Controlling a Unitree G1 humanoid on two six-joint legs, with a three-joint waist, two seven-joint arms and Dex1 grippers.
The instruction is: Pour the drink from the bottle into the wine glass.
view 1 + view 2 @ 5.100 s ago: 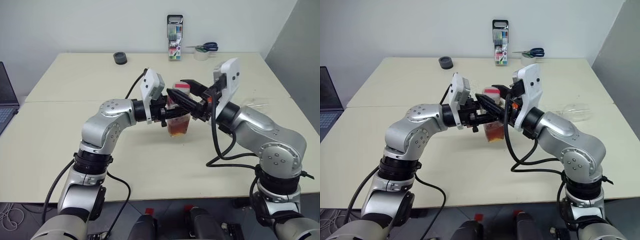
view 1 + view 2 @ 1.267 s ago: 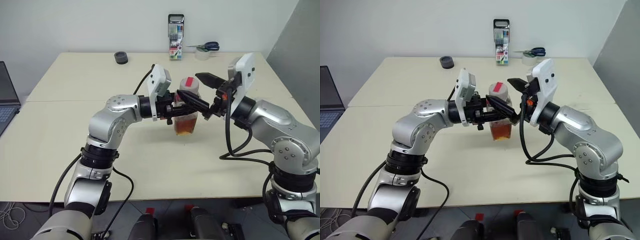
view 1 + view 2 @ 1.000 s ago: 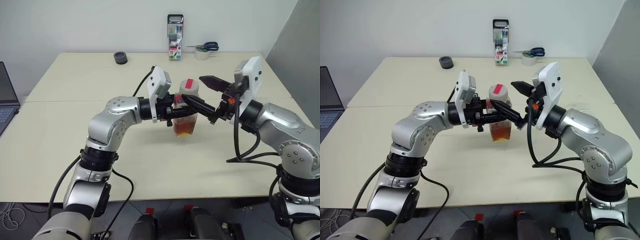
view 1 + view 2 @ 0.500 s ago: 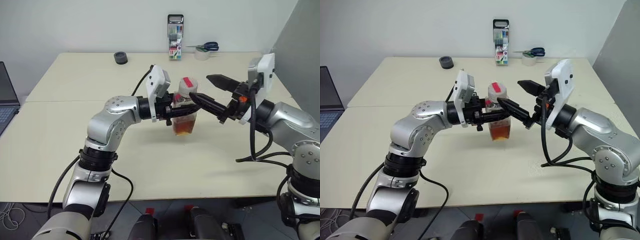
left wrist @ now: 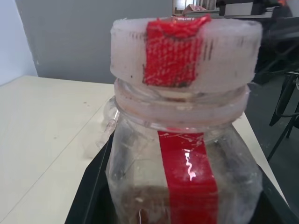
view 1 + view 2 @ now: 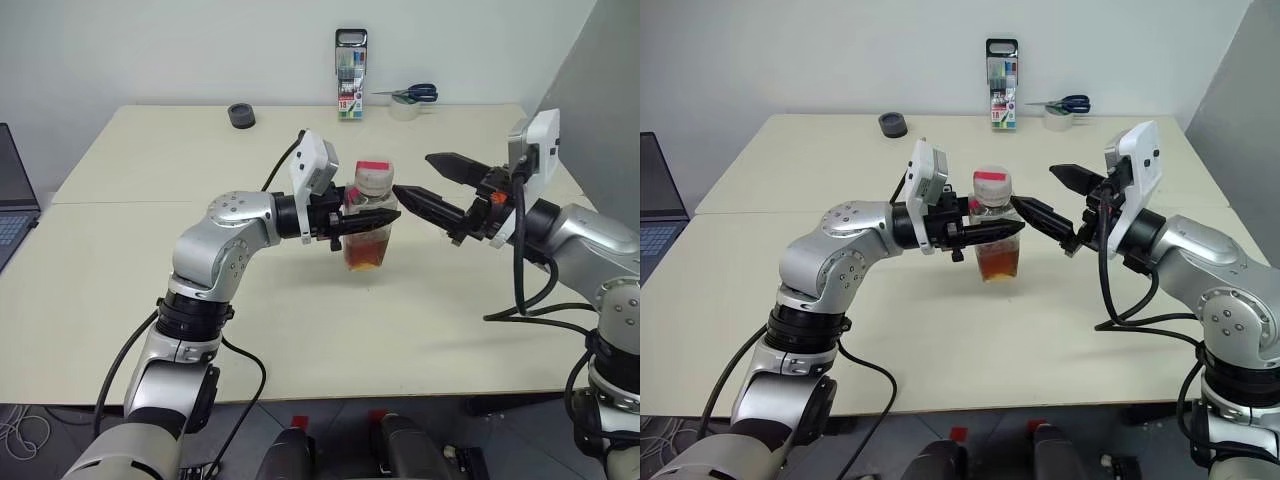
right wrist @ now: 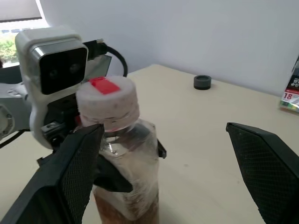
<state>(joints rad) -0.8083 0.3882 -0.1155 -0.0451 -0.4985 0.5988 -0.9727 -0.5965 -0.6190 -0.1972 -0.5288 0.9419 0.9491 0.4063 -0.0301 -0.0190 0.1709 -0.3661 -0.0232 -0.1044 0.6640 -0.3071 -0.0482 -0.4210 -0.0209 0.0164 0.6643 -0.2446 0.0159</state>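
My right gripper should move about 4 cm toward the white-and-red cap (image 6: 374, 173) (image 7: 108, 102) and about 2 cm up next, before closing on the cap, since the cap stands beyond my right gripper's spread fingers.
The bottle (image 6: 366, 222) stands upright over the middle of the table (image 6: 150, 260), with its white-and-red cap (image 6: 374, 173) on. The amber drink (image 6: 365, 255) fills its lower part. My left gripper (image 6: 375, 215) reaches in from the left and is shut on the bottle's body, with one black finger (image 5: 91, 186) down each side. My right gripper (image 6: 412, 174) hangs open to the right of the cap, one fingertip right at its side, fingers (image 7: 70, 172) spread wide. A bit of clear glass (image 5: 106, 122) shows behind the bottle in the left wrist view; I cannot tell if it is the wine glass.
A tall marker pack (image 6: 350, 75) stands at the table's far edge. To its right, scissors (image 6: 410, 95) lie on a tape roll. A small black ring (image 6: 240, 115) sits far left of the pack. A laptop (image 6: 12, 195) is at the left edge.
My right gripper has drawn away to the right of the bottle's cap, staying open. The left gripper and the bottle have kept their place.
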